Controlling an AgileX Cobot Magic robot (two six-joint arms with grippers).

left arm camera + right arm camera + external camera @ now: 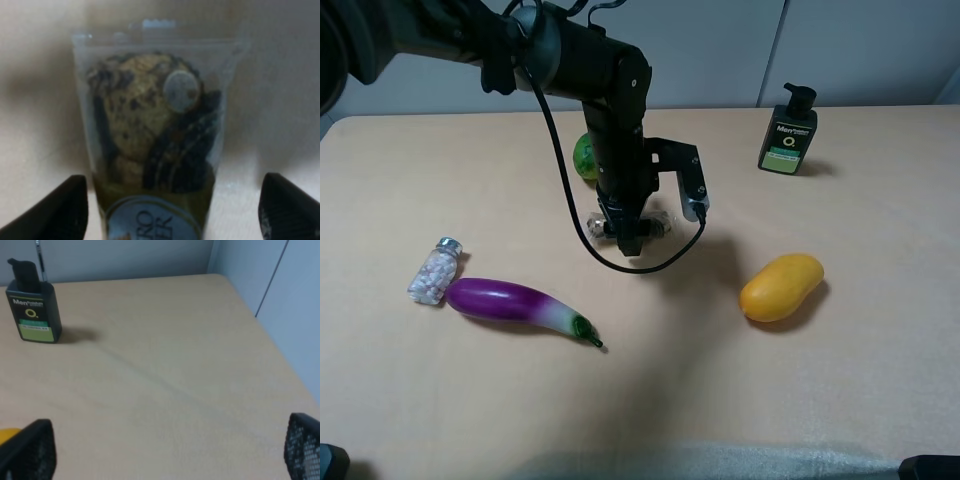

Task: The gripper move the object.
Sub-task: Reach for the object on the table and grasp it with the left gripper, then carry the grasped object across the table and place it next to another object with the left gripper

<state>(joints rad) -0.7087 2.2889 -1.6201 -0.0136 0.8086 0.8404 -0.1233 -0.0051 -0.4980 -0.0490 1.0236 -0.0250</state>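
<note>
The left gripper next needs to take hold of the clear packet around its middle, below the zip seal [154,195], to move the packet [150,130].
The object, a small packet in a clear crinkly wrapper [663,226] with brown and yellow contents, lies on the tan table [840,380] near the middle. My left gripper [630,238] hangs straight over it and hides most of it. In the left wrist view the packet [150,130] lies between my open left gripper [175,202], with one black fingertip [62,205] on each side and a gap to the wrapper. My right gripper [165,452] is open and empty over bare table near the right edge.
A green lime [584,157] lies just behind the left arm. A clear pill bottle [435,270] and a purple eggplant [515,305] lie at the left. A yellow mango [780,288] lies at the right. A black pump bottle [788,135] stands at the back right.
</note>
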